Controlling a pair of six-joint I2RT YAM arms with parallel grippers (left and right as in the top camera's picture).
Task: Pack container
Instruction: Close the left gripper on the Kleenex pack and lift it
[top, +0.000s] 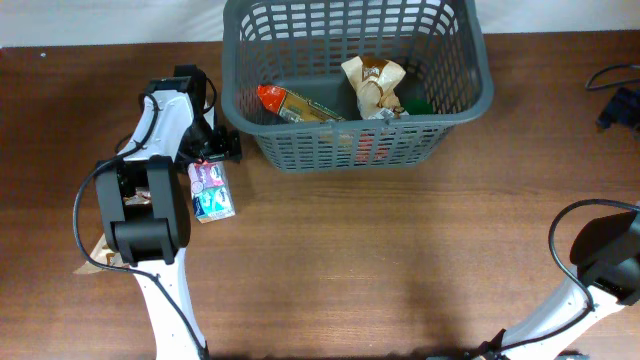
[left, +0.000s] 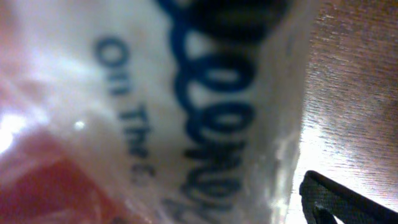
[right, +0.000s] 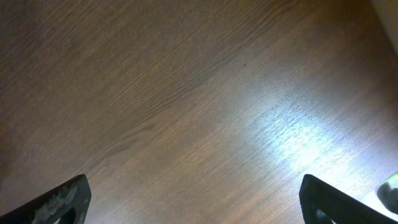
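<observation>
The white packet has its far end (top: 206, 168) (left: 193, 193) in the gap of the left gripper, with one finger just beside the packet's edge. The left gripper would hold the packet if it closed now, so it will close.
The container (top: 460, 105), a dark grey lattice basket, stands at the back centre of the table. Inside it lie an orange-red packet (top: 285, 103) and a crumpled beige packet (top: 375, 85). A white packet (top: 211, 190) with pink and teal print lies on the table left of the basket. My left gripper (top: 215, 150) hangs right over its far end. In the left wrist view this packet (left: 186, 106) fills the frame, blurred, with blue lettering. One dark finger (left: 339, 205) shows beside its edge; the other is hidden. My right gripper (right: 196, 199) stands open over bare wood.
Black cables (top: 615, 90) lie at the table's far right edge. A beige snack packet with brown print (top: 98, 252) sticks out from under the left arm. The right arm's base (top: 605, 255) sits at the front right.
</observation>
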